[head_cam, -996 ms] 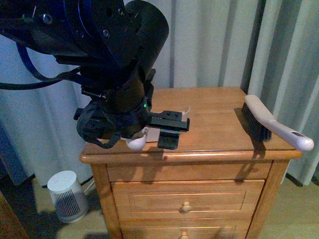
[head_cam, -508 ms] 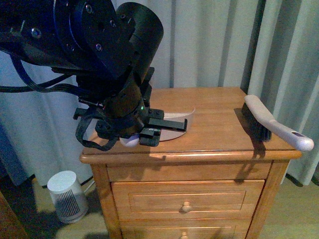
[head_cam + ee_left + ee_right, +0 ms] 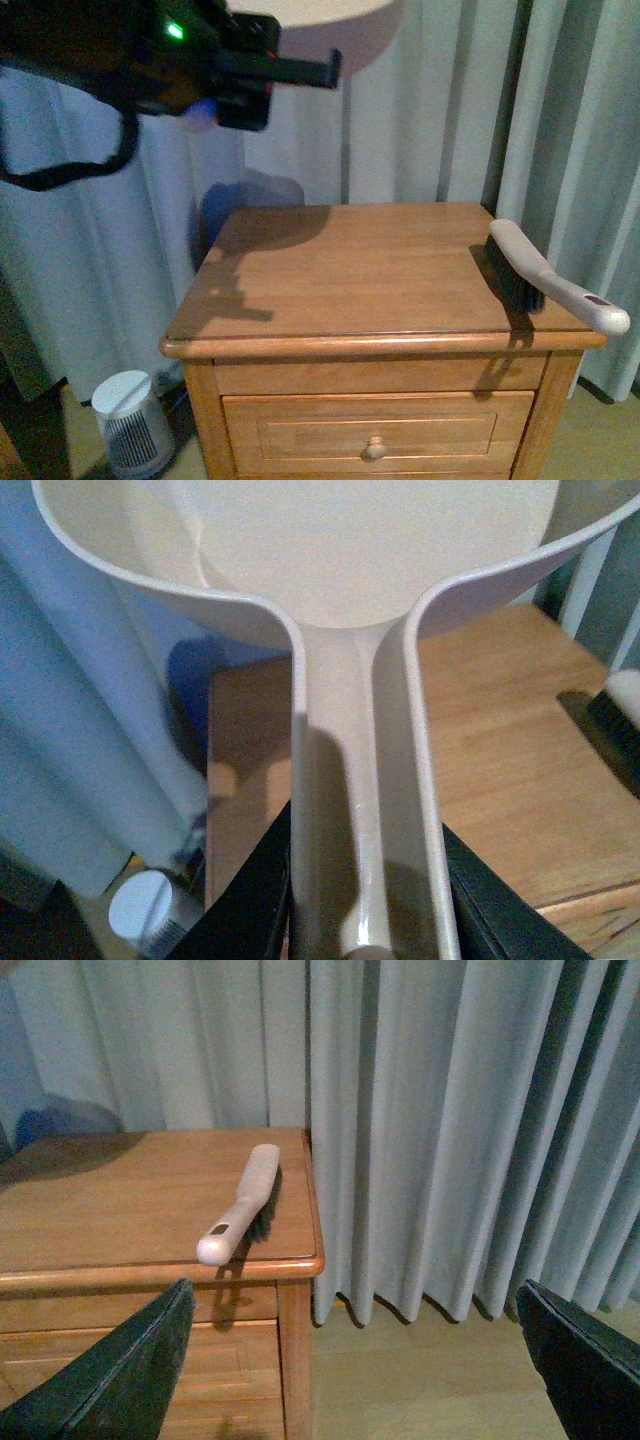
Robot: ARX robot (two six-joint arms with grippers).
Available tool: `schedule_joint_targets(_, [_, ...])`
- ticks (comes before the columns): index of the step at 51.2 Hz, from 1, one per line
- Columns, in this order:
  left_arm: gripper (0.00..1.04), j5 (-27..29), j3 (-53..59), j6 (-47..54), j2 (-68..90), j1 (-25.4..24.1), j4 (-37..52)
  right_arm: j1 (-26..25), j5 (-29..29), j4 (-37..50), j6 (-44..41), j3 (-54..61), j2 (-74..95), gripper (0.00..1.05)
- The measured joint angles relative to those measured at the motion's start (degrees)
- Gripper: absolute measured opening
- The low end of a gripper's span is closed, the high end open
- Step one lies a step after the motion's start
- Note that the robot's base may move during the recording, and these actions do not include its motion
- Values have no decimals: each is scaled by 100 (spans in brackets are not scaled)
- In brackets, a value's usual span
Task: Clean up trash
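Note:
Next, my right gripper grabs the brush by its cream handle [image 3: 585, 306], which juts past the nightstand's edge [image 3: 560, 341] and leaves open space for the gripper's fingers.
My left gripper [image 3: 285, 72] is high at the top left of the front view, well above the nightstand [image 3: 370, 270]. It is shut on the handle of the beige dustpan [image 3: 350, 580]. In the left wrist view the black jaws [image 3: 365, 890] clamp the handle from both sides. The pan's underside shows at the top edge of the front view [image 3: 320, 10]. No white wad of trash shows in any view, and the visible part of the pan's inside is bare. My right gripper [image 3: 350, 1380] is open and empty, off the nightstand's right side above the floor.
A white-handled brush [image 3: 545, 265] with dark bristles lies at the nightstand's right edge, and it also shows in the right wrist view [image 3: 245, 1205]. Grey curtains [image 3: 430, 100] hang behind. A small white ribbed appliance [image 3: 125, 420] stands on the floor at the left.
My left gripper has lifted the dustpan from the nightstand's front left up to the top of the front view. The brush has not moved.

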State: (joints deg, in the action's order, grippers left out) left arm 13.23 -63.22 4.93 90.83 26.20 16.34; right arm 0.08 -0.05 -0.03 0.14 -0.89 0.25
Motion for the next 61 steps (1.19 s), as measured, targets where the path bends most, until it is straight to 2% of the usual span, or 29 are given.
schedule_joint_targets(4, [27,-24,522,267,-616,-125,372,0,2,0,0,0,0,97])
schedule_joint_targets(14, [27,-284,2081,627,-2559,-599,608,0,0,0,0,0,0,97])
schedule_joint_targets(18, [27,-446,2719,658,-3501,-743,407,0,2,0,2,0,0,97])
schedule_joint_targets(31, [27,-903,3700,643,-5490,-1342,-356,0,2,0,2,0,0,97])
schedule_joint_targets(37, [27,-1373,4076,597,-6334,-1869,-833,0,0,0,0,0,0,97])
schedule_joint_targets(48, [27,-2131,4513,439,-6955,-2865,-1062,2,7,0,0,0,2,97])
schedule_joint_targets(49, [27,-2177,4540,420,-6961,-2962,-1062,70,232,2,-72,-2,37,97])
schedule_joint_targets(51, [27,-2214,4579,378,-6972,-3121,-1071,483,1401,81,-326,-28,284,97])
schedule_joint_targets(53, [27,-2186,4594,350,-6972,-3187,-1071,844,2243,197,-468,-83,621,97])
schedule_joint_targets(57, [27,-2197,4597,310,-6972,-3220,-1071,1246,2907,503,-590,-262,1296,97])
schedule_joint_targets(61, [27,-2234,4597,310,-6977,-3220,-1071,1322,2841,874,-601,-562,2041,97])
